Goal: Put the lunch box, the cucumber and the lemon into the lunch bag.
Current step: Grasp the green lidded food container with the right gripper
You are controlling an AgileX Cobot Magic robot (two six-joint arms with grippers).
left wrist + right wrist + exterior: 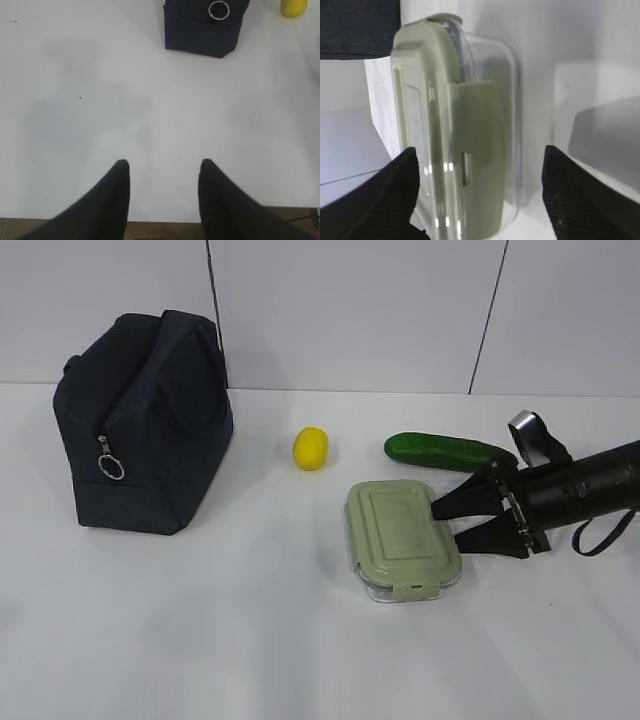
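My right gripper should next pack the lunch box into the lunch bag, grabbing its latched long side (475, 160).
The lunch box (400, 538), clear with a sage-green lid, lies flat at centre right. My right gripper (452, 523) is open, its jaws straddling the box's right end, one above the lid and one below. In the right wrist view the box (455, 125) fills the gap between the fingers of the right gripper (479, 155). The dark green cucumber (445, 450) lies just behind the box. The yellow lemon (311, 448) sits mid-table. The navy lunch bag (150, 430) stands far left with its silver ring pull (110, 468). My left gripper (164, 167) is open over bare table, with the lunch bag (200, 30) and lemon (293, 7) ahead.
The white table (250, 640) ends at a front edge (160, 222) right under the left fingers. A pale panelled wall (350, 310) rises behind the objects. A black strap loop (600, 535) hangs from the right arm.
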